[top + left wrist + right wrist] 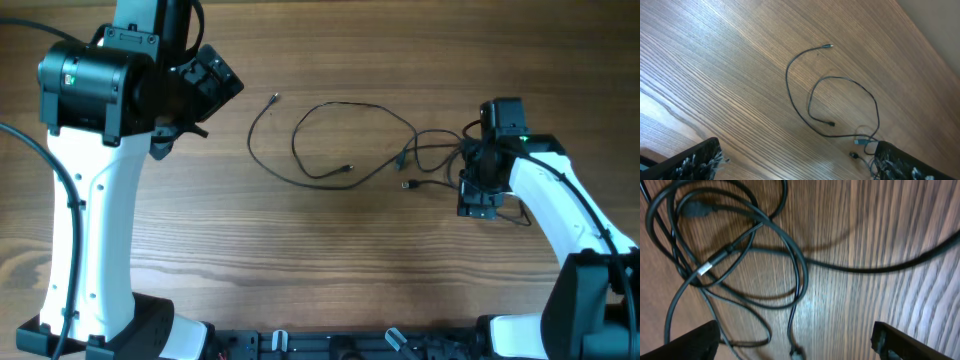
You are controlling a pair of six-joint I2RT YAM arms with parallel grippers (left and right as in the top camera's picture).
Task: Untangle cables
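My right gripper will grab the cables at the knot's edge next, leaving the loops for my left gripper to untangle.
The cables (330, 140) are thin black wires lying on the wooden table. One runs in a wide curve from a plug tip (275, 98) on the left into a knot of loops (432, 152) on the right. In the left wrist view the cables (795, 95) lie well ahead, with nothing between the fingers. My left gripper (205, 95) hangs open high at the upper left, far from them; its view shows it open (797, 170). My right gripper (477, 192) is low beside the knot. It stands open (797, 347) just over the looped cables (755, 245) and a plug (796, 353).
The wooden table (330, 260) fills the view. The left arm's white column (90, 220) stands at the left, the right arm (570, 220) at the right. A thicker black cord (60, 190) runs along the left arm.
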